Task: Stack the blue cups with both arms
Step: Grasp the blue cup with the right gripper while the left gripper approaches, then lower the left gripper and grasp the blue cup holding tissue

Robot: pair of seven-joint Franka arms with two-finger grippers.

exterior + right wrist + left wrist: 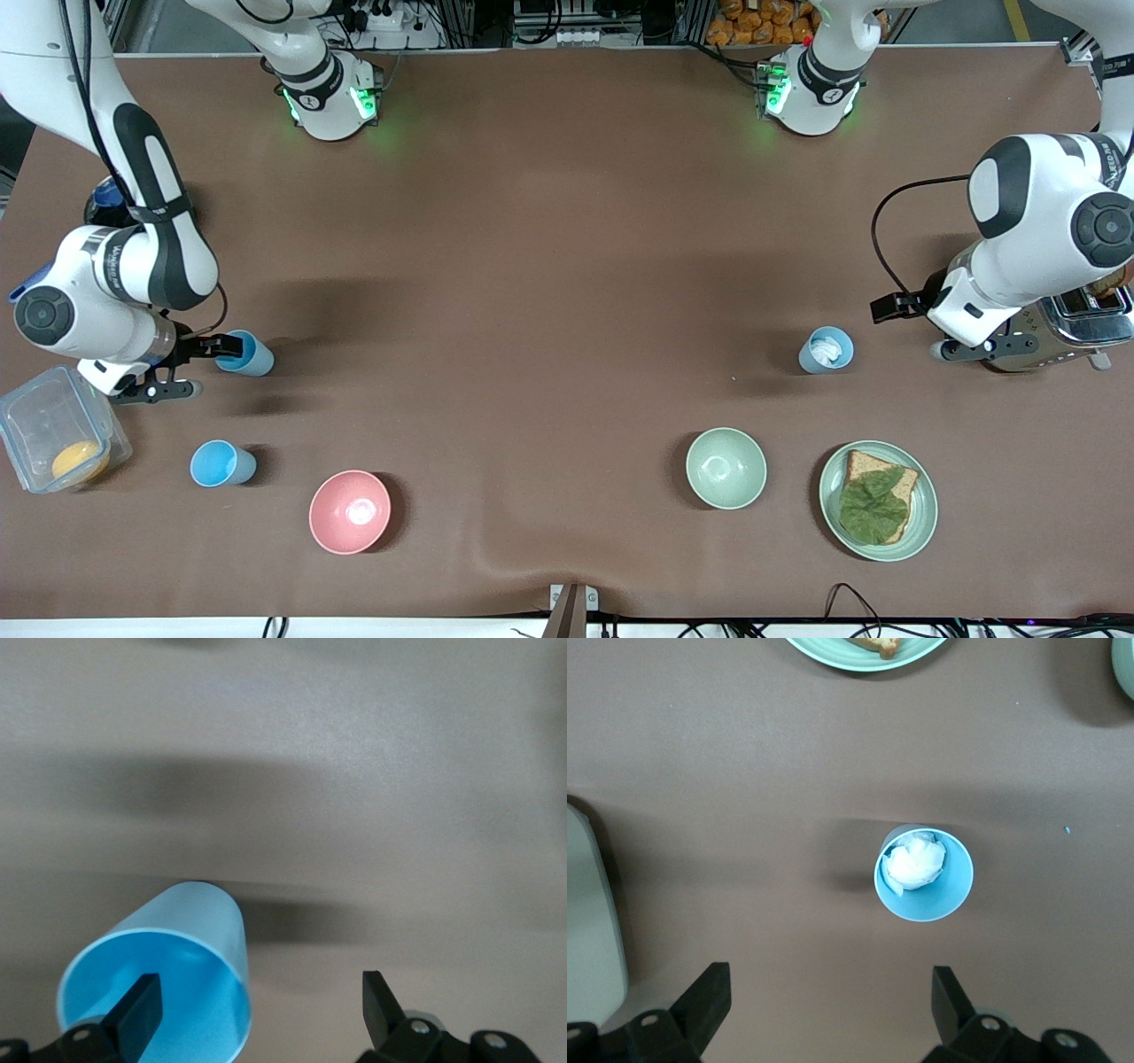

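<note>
I should next grab the blue cup at the arm's end by its thin rim (249, 994) with my right gripper, so the blue cup's opening (177, 997) stays free for stacking.
Three blue cups stand upright on the brown table. One cup (248, 354) (190, 926) is at the right arm's end. My right gripper (210, 346) (260, 978) hangs open at its rim, with one fingertip (142, 997) showing against the cup's inside and the cup's wall between the fingers. A second cup (221, 463) stands nearer the front camera. The third cup (826, 349) (930, 899), at the left arm's end, holds a white crumpled wad. My left gripper (899, 307) (830, 973) hangs open above the table beside it, with nothing between its fingers.
A clear box (27, 416) with an orange item sits at the right arm's end. A pink bowl (349, 511), a pale green bowl (726, 467) and a plate (827, 496) of bread and lettuce line the near side. A toaster (1063, 328) stands under the left arm.
</note>
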